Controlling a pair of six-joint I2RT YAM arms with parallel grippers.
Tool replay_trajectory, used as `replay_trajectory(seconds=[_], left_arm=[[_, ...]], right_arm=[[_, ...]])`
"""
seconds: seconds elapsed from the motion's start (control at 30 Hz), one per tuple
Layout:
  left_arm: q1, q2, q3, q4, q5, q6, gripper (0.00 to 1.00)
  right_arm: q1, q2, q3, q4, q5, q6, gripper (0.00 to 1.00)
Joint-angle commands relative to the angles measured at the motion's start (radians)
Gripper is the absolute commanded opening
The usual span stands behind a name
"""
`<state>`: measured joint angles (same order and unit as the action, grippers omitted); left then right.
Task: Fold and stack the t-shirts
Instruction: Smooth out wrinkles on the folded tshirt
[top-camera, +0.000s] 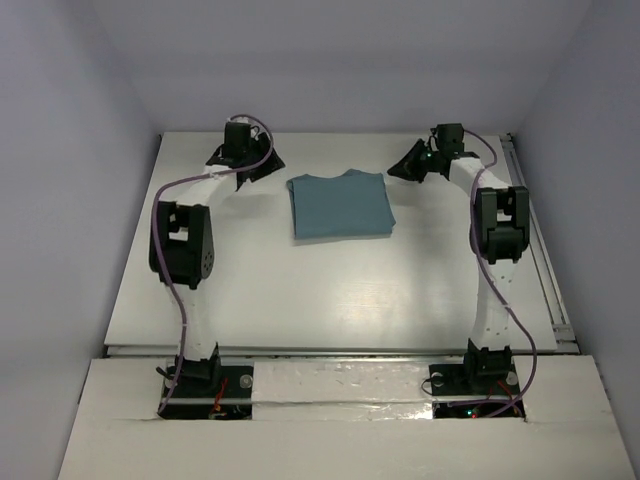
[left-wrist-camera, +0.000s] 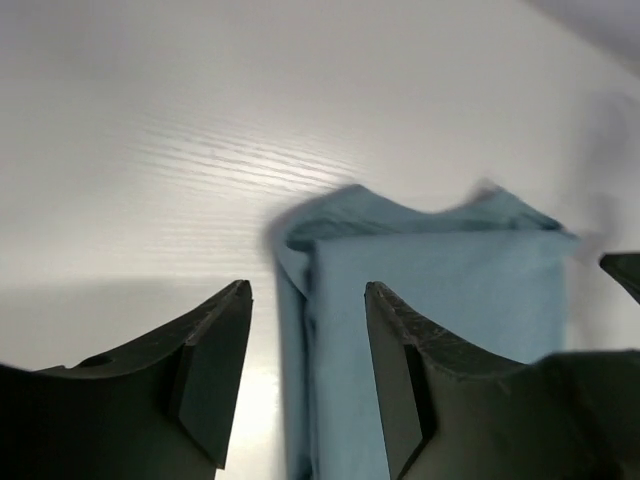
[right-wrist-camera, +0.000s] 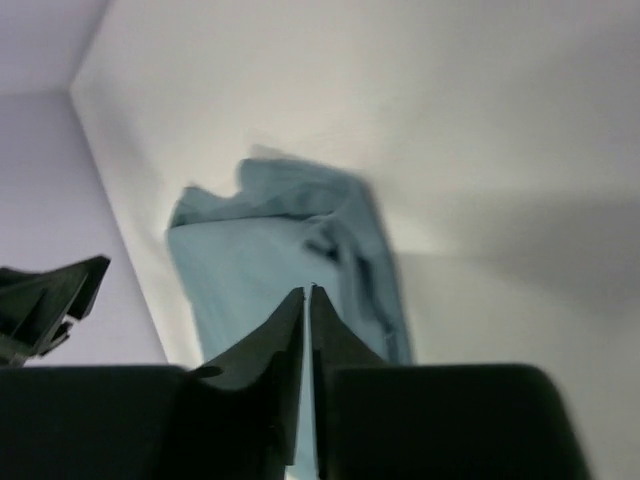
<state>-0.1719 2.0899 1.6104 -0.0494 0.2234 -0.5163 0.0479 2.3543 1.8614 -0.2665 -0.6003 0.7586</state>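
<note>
The left gripper should next grab the teal t-shirt's folded side edge (top-camera: 293, 196) (left-wrist-camera: 300, 308) with its layers together, so that it can drag the t-shirt to the far left corner of the table still folded.
The teal t-shirt (top-camera: 340, 205) lies folded into a compact rectangle at the back middle of the white table, collar end toward the far wall. My left gripper (top-camera: 266, 165) hovers at its left far corner, open; in the left wrist view the shirt's (left-wrist-camera: 450, 285) folded left edge runs below the gap of that gripper (left-wrist-camera: 307, 287), and nothing is held. My right gripper (top-camera: 402, 166) hangs at the shirt's right far corner. Its jaws (right-wrist-camera: 307, 290) stand shut to a thin slit, empty, above the shirt (right-wrist-camera: 250, 255).
A metal rail (top-camera: 545, 260) runs along the table's right side. The far wall stands close behind both grippers. Bare white tabletop (top-camera: 330, 290) stretches between the shirt and the arm bases at the near edge.
</note>
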Motion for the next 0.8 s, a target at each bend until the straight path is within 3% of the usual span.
replay_trajectory(seconds=[0.0, 0.03, 0.13, 0.27, 0.33, 0.47, 0.67, 0.77], left_arm=[[-0.006, -0.207, -0.091, 0.039, 0.02, 0.051, 0.46], [-0.006, -0.271, -0.13, 0.043, 0.034, 0.052, 0.46], [-0.006, -0.409, -0.283, 0.085, 0.063, 0.058, 0.45], [0.015, -0.576, -0.492, 0.141, 0.111, 0.045, 0.46], [0.015, -0.643, -0.533, 0.149, 0.123, 0.053, 0.46], [0.015, -0.612, -0.619, 0.154, 0.166, 0.047, 0.59], [0.015, -0.386, -0.554, 0.166, 0.284, 0.047, 0.63], [0.015, -0.272, -0.497, 0.207, 0.304, 0.033, 0.72]], right_arm=[[0.009, -0.176, -0.007, 0.007, -0.015, -0.053, 0.17], [0.009, -0.208, -0.048, 0.01, -0.016, -0.064, 0.22], [0.009, -0.361, -0.176, 0.001, 0.025, -0.142, 0.52], [0.009, -0.587, -0.409, 0.006, 0.066, -0.222, 0.71], [0.009, -0.729, -0.52, 0.03, 0.076, -0.235, 0.75], [0.009, -0.982, -0.827, 0.098, 0.063, -0.182, 0.81], [0.009, -1.125, -0.909, -0.005, 0.066, -0.222, 0.82], [0.009, -1.179, -0.904, -0.054, 0.079, -0.237, 0.82]])
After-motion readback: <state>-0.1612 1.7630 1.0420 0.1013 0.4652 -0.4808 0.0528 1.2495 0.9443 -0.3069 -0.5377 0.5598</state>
